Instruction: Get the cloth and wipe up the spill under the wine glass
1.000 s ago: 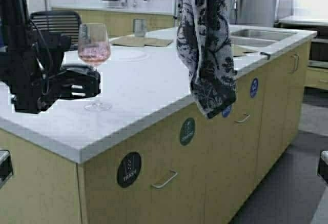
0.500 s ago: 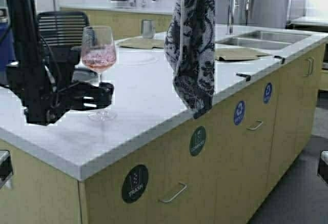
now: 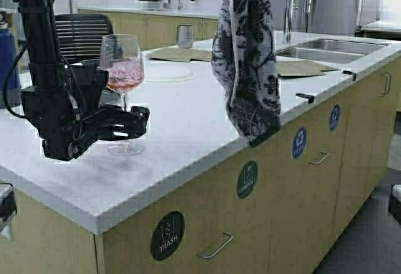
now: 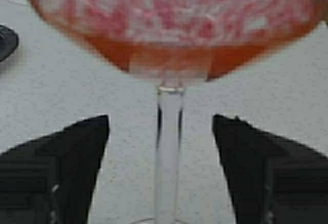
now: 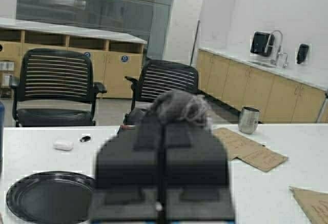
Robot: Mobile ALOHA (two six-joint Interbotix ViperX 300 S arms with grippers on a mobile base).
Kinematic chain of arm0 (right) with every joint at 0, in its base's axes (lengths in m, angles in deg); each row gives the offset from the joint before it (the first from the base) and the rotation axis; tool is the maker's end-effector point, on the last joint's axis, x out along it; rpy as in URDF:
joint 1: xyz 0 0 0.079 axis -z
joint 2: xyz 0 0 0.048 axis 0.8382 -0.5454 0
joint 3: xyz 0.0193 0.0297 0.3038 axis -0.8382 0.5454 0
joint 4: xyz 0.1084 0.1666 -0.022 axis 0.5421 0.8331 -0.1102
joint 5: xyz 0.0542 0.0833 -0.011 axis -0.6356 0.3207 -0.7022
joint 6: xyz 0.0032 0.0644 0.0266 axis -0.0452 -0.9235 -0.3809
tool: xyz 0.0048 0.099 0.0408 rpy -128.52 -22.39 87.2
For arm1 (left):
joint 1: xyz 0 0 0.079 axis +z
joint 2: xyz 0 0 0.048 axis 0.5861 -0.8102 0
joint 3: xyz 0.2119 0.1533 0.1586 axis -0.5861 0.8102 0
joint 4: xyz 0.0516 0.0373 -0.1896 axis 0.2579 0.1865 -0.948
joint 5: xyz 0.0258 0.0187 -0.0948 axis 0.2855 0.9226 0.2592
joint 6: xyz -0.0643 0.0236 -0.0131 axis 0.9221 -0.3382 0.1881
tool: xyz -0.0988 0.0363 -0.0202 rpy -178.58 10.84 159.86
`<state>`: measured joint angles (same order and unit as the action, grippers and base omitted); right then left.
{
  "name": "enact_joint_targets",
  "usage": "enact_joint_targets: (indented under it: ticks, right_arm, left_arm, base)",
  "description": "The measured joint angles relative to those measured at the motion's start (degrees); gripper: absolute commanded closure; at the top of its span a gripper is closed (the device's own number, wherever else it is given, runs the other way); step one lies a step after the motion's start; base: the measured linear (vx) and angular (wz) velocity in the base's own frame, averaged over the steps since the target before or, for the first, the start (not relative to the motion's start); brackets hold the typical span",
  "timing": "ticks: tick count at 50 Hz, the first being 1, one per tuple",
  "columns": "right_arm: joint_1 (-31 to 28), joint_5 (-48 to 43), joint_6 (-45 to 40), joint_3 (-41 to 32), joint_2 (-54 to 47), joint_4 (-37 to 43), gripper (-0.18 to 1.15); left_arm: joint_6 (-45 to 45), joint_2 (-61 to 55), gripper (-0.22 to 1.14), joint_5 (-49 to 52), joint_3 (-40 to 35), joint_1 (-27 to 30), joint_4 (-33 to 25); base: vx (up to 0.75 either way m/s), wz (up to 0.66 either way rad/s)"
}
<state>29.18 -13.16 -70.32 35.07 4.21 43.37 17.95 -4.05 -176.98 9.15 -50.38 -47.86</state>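
Note:
I need to grab the glass by the thin stem [image 3: 124, 103] [image 4: 169, 152] with my left gripper next. The stem fits between my open fingers, while the bowl of the glass is wider.
The wine glass [image 3: 125, 73], with pink liquid in its bowl, stands on the white counter [image 3: 188, 117] near its front left. My left gripper [image 3: 139, 123] is open at stem height. The thin stem [image 4: 169, 152] stands between the two black fingers [image 4: 66, 172] and touches neither. The cloth [image 3: 247, 54], grey-white with a dark floral print, hangs limp over the counter's front edge, right of the glass. My right gripper [image 5: 164, 126] is shut on the cloth's bunched top [image 5: 179, 106] and is above the high view's top edge. I cannot make out a spill under the glass.
Farther back on the counter are a white plate [image 3: 168, 73], a steel tumbler [image 3: 185, 36] and tan paper sheets [image 3: 178, 53]. A sink [image 3: 326, 48] is at the right. A blue bottle [image 3: 7, 67] stands at far left. A black plate [image 5: 46, 196] shows in the right wrist view.
The robot has moved, so the whole scene has shifted in the high view. My left gripper has advanced from left of the glass to around its stem. The hanging cloth has swung a little.

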Motion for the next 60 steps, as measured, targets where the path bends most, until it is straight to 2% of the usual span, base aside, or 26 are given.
enact_joint_targets:
  ticks: [14,20,27,43,52,60]
  right_arm:
    - [0.0,0.0,-0.3,-0.7,-2.6,1.0,0.92]
    - [0.0,0.0,-0.5,-5.1,-6.2,4.8,0.92]
    - [0.8,0.4,-1.2,-13.3,-11.7,8.3,0.92]
    - [1.2,4.2,-4.0,-31.4,-28.0,8.8,0.92]
    - [0.5,4.8,-6.0,-37.4,-36.0,8.7,0.92]
    - [-1.0,4.8,-6.1,-38.1,-38.6,8.5,0.92]
  left_arm:
    - [0.4,0.0,0.64,0.0,-0.4,0.0,2.9]
    - [0.4,0.6,0.77,0.0,0.1,-0.1,4.2]
    - [0.4,4.1,0.79,0.0,1.8,-0.1,5.8]
    - [1.4,19.2,0.8,0.4,10.5,-0.4,6.9]
    - [2.9,30.5,0.8,3.9,14.8,-0.4,6.8]
    - [5.4,40.5,0.8,13.2,15.8,-0.4,6.7]
  base:
    - [0.02,0.01]
    - [0.0,0.0]
    - [0.0,0.0]
    - [0.0,0.0]
    - [0.0,0.0]
    - [0.0,0.0]
